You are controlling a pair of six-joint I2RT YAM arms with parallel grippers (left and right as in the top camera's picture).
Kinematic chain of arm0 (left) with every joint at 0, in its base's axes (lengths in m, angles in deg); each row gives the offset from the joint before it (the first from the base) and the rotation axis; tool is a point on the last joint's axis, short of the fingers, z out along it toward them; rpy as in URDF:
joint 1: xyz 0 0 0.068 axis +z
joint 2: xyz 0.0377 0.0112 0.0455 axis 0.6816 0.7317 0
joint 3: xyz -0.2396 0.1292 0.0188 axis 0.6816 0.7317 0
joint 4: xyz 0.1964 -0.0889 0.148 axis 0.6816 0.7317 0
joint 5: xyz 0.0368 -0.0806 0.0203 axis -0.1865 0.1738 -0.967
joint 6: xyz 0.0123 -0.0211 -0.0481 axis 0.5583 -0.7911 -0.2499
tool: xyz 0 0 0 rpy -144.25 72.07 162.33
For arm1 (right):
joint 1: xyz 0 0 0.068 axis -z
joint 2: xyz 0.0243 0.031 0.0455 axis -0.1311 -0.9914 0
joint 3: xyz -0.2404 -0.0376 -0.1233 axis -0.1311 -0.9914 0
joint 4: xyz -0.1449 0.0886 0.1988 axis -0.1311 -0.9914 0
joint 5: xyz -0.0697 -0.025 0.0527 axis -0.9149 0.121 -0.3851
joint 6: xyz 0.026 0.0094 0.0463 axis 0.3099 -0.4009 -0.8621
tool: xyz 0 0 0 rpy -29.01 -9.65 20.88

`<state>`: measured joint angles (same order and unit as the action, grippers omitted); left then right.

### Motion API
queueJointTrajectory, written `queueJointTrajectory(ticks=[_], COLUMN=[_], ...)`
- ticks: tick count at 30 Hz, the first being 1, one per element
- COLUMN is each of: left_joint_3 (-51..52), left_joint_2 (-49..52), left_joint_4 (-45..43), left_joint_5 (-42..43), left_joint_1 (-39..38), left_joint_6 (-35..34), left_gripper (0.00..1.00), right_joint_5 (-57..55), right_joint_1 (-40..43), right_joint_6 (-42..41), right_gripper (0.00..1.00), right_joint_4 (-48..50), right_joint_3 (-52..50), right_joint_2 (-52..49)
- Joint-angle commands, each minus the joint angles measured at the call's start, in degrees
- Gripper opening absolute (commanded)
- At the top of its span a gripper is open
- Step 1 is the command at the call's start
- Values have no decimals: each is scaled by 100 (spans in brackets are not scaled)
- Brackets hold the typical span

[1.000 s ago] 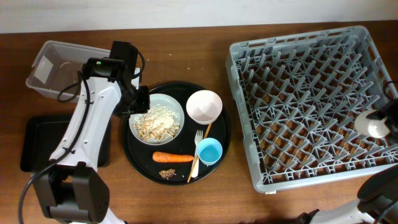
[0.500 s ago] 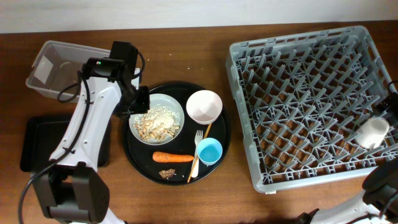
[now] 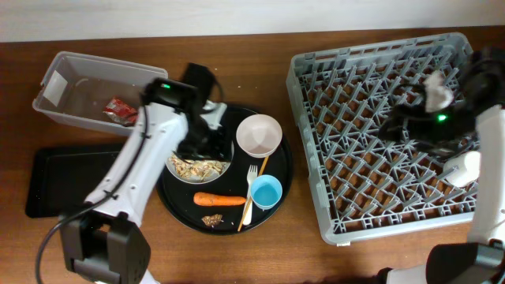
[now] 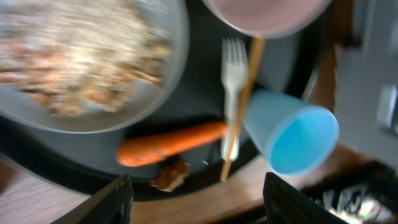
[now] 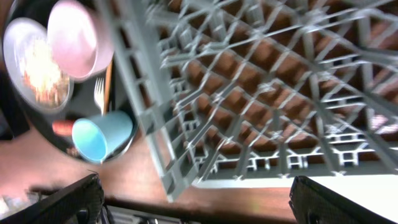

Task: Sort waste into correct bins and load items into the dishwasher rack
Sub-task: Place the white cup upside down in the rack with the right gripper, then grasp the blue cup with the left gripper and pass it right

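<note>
The robot's left gripper should next grab the light-blue cup (image 3: 266, 192) (image 5: 104, 135) and pass it to the right gripper, which needs to load it into the dishwasher rack.
The white plate (image 3: 197, 167) with rice-like scraps, white bowl (image 3: 259, 134), fork (image 3: 252, 175), chopsticks (image 3: 256, 189), light-blue cup (image 3: 266, 192), carrot (image 3: 219, 199) and brown piece (image 3: 211, 220) lie on the round black tray (image 3: 175, 209). My left gripper (image 3: 207, 140) is open and empty above the plate's far edge. Its wrist view shows the carrot (image 4: 171, 143), brown piece (image 4: 171, 174), fork (image 4: 231, 93) and blue cup (image 4: 292, 130) ahead of the open jaws (image 4: 196, 202). The red packet (image 3: 121, 110) lies in the clear tub (image 3: 59, 75). My right gripper (image 3: 398, 120) is open and empty over the grey rack (image 3: 379, 71). The white cup (image 3: 465, 167) lies in the rack.
The shallow black tray (image 3: 55, 177) sits at the front left. A whitish crumpled shape (image 3: 436, 91) shows by the right arm; I cannot tell what it is. The right wrist view shows the rack's corner (image 5: 186, 168) and the blue cup (image 5: 99, 137) beyond it.
My left arm swung right from beside the tub to over the plate; the red packet now shows in the tub. My right gripper let go of the white cup and moved back-left over the rack.
</note>
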<state>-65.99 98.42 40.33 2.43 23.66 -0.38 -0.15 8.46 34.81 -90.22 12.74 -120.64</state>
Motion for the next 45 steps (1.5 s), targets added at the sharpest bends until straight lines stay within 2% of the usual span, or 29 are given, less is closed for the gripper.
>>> queueJointTrajectory(ticks=[1, 5, 8, 9, 12, 13, 14, 15, 19, 21, 23, 24, 25, 26, 28, 31, 32, 35, 38, 42, 45], left_joint_3=[354, 1014, 1526, 1657, 1910, 1910, 1910, 1910, 1827, 1611, 1305, 1266, 1266, 1266, 1266, 1266, 1266, 1268, 1268, 1268, 1268], left_joint_2=[-31, -31, -31, -31, -31, -31, -31, -31, -44, -208, -619, -820, -876, -876, -872, -872, -872, -872, -872, -872, -872], left_joint_4=[-26, -739, -1375, -1526, -1904, -1969, -1982, -1985, -1991, -1915, -2033, -2481, -3058, -3397, -3915, -4041, -4041, -4033, -4030, -4017, -4015], left_joint_5=[181, 184, 184, 181, 181, 184, 181, 184, 184, 223, 1338, 2468, 3895, 4636, 5591, 5949, 6231, 6306, 6649, 6782, 6782], left_joint_1=[-575, -1075, -1333, -1362, -1370, -1370, -1370, -1370, -1303, -1032, -367, 37, 330, 457, 588, 581, 581, 581, 581, 581, 581], left_joint_6=[72, -173, -328, -448, -584, -640, -649, -671, -686, -658, -210, 103, 247, 245, 240, 240, 240, 238, 238, 238, 238], left_gripper=[67, 67, 65, 61, 30, 14, 5, 1, 0, 0, 0, 0, 0, 0, 0, 0, 0, 0, 0, 0, 0], right_joint_5=[-103, -531, -538, -538, -538, -538, -538, -538, -570, -734, -704, -256, 763, 1663, 3383, 4817, 4999, 5775, 5855, 5866, 5875], right_joint_1=[-682, -1187, -1191, -1191, -1191, -1191, -1191, -1191, -1191, -1185, -1185, -1185, -1187, -1187, -1193, -1401, -1578, -1891, -2059, -2194, -2247], right_joint_6=[63, -321, -321, -321, -319, -321, -321, -321, -315, -295, -188, -70, 579, 1064, 1838, 2361, 2358, 2361, 2358, 2358, 2358], right_gripper=[99, 99, 99, 100, 98, 98, 97, 98, 97, 100, 99, 99, 99, 99, 100, 100, 100, 100, 97, 84, 62], right_joint_4=[155, 791, 826, 828, 826, 826, 822, 822, 807, 811, 977, 1311, 1631, 1832, 2131, 2509, 2789, 3399, 3683, 3742, 3779], right_joint_3=[-787, -2046, -2149, -2149, -2149, -2149, -2149, -2149, -2149, -2149, -2149, -2149, -2149, -2149, -2149, -2149, -2149, -2149, -2149, -2149, -2149], right_joint_2=[472, 1047, 1047, 1047, 1047, 1047, 1047, 1047, 1047, 1047, 1047, 1047, 1036, 1012, 942, 883, 883, 883, 883, 883, 883])
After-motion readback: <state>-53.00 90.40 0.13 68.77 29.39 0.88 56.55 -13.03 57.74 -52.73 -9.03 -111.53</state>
